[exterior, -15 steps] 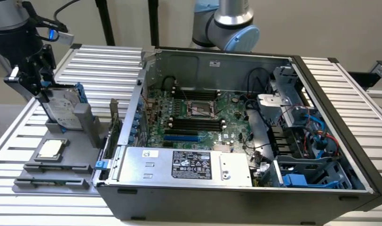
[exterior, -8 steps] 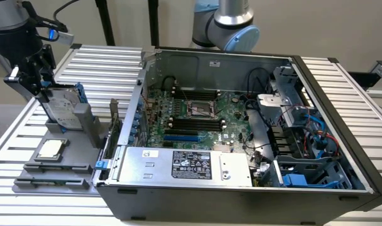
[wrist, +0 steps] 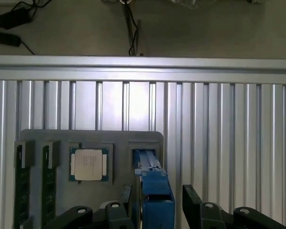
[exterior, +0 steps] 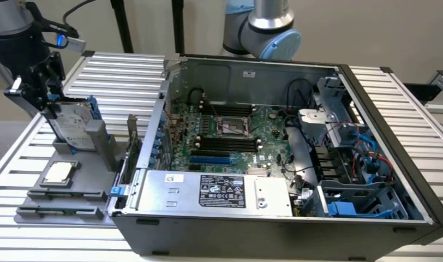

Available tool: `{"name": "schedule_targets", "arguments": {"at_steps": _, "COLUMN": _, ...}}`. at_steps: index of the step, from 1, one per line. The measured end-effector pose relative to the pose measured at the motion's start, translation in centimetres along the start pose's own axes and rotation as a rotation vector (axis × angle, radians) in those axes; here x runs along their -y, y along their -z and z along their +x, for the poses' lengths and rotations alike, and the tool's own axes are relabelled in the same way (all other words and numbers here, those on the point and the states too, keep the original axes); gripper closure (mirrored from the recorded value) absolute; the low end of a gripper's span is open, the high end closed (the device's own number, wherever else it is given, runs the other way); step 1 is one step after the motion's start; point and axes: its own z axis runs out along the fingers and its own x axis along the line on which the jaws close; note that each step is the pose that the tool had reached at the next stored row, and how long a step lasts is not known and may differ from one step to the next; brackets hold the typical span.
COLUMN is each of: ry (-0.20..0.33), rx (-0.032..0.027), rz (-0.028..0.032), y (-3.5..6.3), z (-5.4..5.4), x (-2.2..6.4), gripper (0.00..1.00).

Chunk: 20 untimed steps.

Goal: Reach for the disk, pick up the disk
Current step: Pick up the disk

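My fingertips reach down on both sides of its blue top edge (exterior: 75,99), so it is time for my gripper to close on the disk now. Closing now would catch it.
The disk (exterior: 75,124) stands upright on its edge in a slot of a grey holder tray (exterior: 69,210), silver-grey with a blue bracket frame. In the wrist view I look down on the disk's blue top edge (wrist: 151,169). My gripper (exterior: 51,105) is right at the disk's upper end, at the exterior view's left. In the wrist view my gripper (wrist: 158,199) is open and straddles the blue edge. One black finger (wrist: 126,194) sits close beside the frame, and the other finger (wrist: 191,199) stands a clear gap away.
The holder tray (wrist: 38,138) also carries a small square CPU chip (exterior: 60,172) (wrist: 89,163) and memory sticks (exterior: 65,193) (wrist: 22,183). An open computer case (exterior: 280,142) with a silver box (exterior: 214,191) stands close at the exterior view's right, on a ribbed aluminium table (wrist: 219,119).
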Motion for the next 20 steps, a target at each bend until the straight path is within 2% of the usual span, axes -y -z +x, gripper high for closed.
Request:
{"name": "schedule_targets", "arguments": {"at_steps": 5, "ry": -0.012, "rx": 0.0001, "rz": 0.0001, "y": -0.01, "z": 0.0, "x": 0.01, "gripper": 0.46}}
{"name": "schedule_targets", "arguments": {"at_steps": 6, "ry": -0.012, "rx": 0.0001, "rz": 0.0001, "y": -0.01, "z": 0.0, "x": 0.01, "gripper": 0.48}}
{"name": "schedule_targets", "arguments": {"at_steps": 7, "ry": -0.013, "rx": 0.0, "rz": 0.0001, "y": -0.01, "z": 0.0, "x": 0.01, "gripper": 0.55}}
{"name": "schedule_targets", "arguments": {"at_steps": 8, "ry": -0.013, "rx": 0.0, "rz": 0.0001, "y": -0.01, "z": 0.0, "x": 0.01, "gripper": 0.55}}
{"name": "schedule_targets", "arguments": {"at_steps": 9, "ry": -0.013, "rx": 0.0001, "rz": 0.0001, "y": -0.01, "z": 0.0, "x": 0.01, "gripper": 0.62}}
{"name": "schedule_targets", "arguments": {"at_steps": 14, "ry": -0.014, "rx": -0.0003, "rz": 0.0001, "y": -0.01, "z": 0.01, "x": 0.01, "gripper": 0.62}}
{"name": "schedule_targets", "arguments": {"at_steps": 16, "ry": -0.015, "rx": 0.0, "rz": 0.0002, "y": -0.01, "z": 0.0, "x": 0.01, "gripper": 0.67}}
{"name": "schedule_targets", "arguments": {"at_steps": 20, "ry": -0.016, "rx": 0.0, "rz": 0.0003, "y": -0.02, "z": 0.01, "x": 0.01, "gripper": 0.67}}
